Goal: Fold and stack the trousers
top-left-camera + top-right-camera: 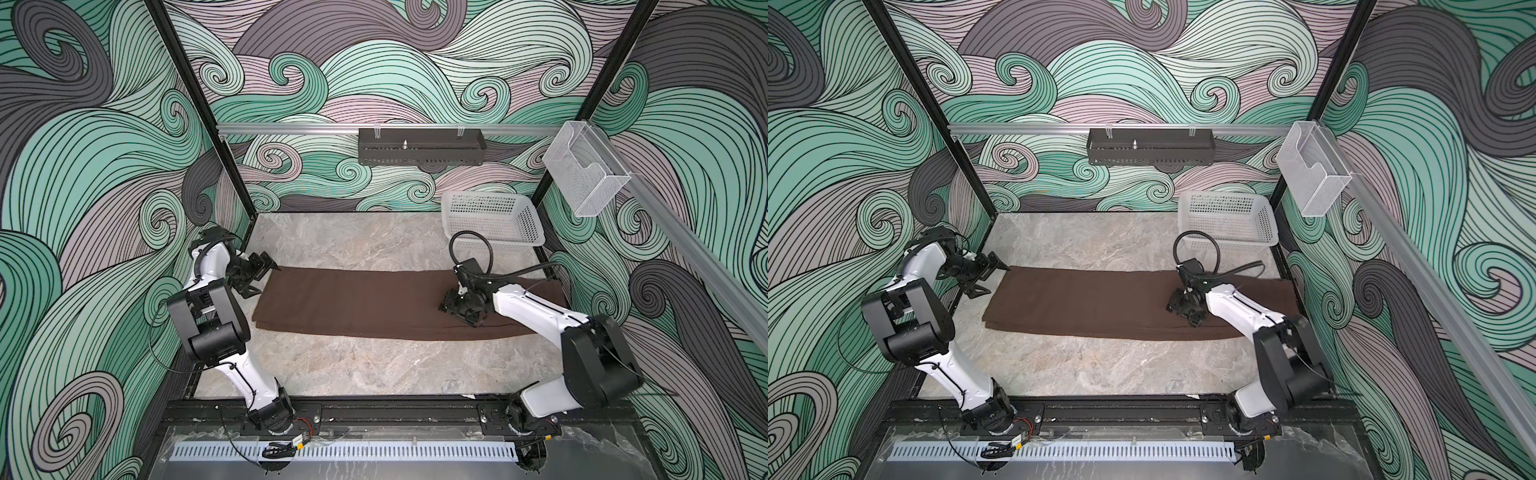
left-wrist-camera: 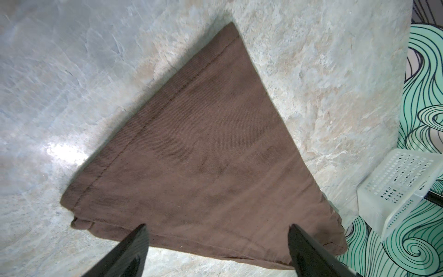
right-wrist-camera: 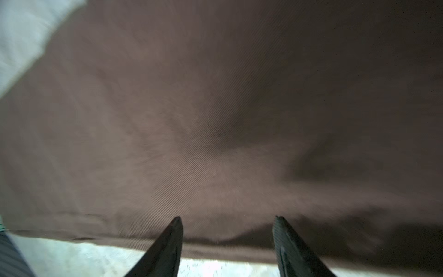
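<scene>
The legs (image 1: 364, 303) of the trousers are to be folded back over themselves. My left gripper needs to grab the trousers by the layered hem end (image 1: 266, 299) next.
The dark brown trousers (image 1: 353, 303) (image 1: 1084, 299) lie flat across the marble table as one long band, their edges layered at the left end. My left gripper (image 1: 266, 279) (image 1: 996, 280) hovers just off that left end, open wide. In the left wrist view the hem end of the trousers (image 2: 203, 156) spreads out beyond the left gripper (image 2: 217, 226), with nothing held. My right gripper (image 1: 451, 305) (image 1: 1177, 305) sits low over the right part of the band, open. In the right wrist view the right gripper (image 3: 227, 218) has its tips over the trousers (image 3: 215, 120) near an edge, gripping nothing.
A white mesh basket (image 1: 490, 216) (image 1: 1225, 212) (image 2: 402, 187) stands tilted at the back right corner. A black cable loop (image 1: 469, 241) arches in front of it. A black tray (image 1: 419, 151) and a clear holder (image 1: 586, 174) hang on the rails. Patterned walls close in on three sides.
</scene>
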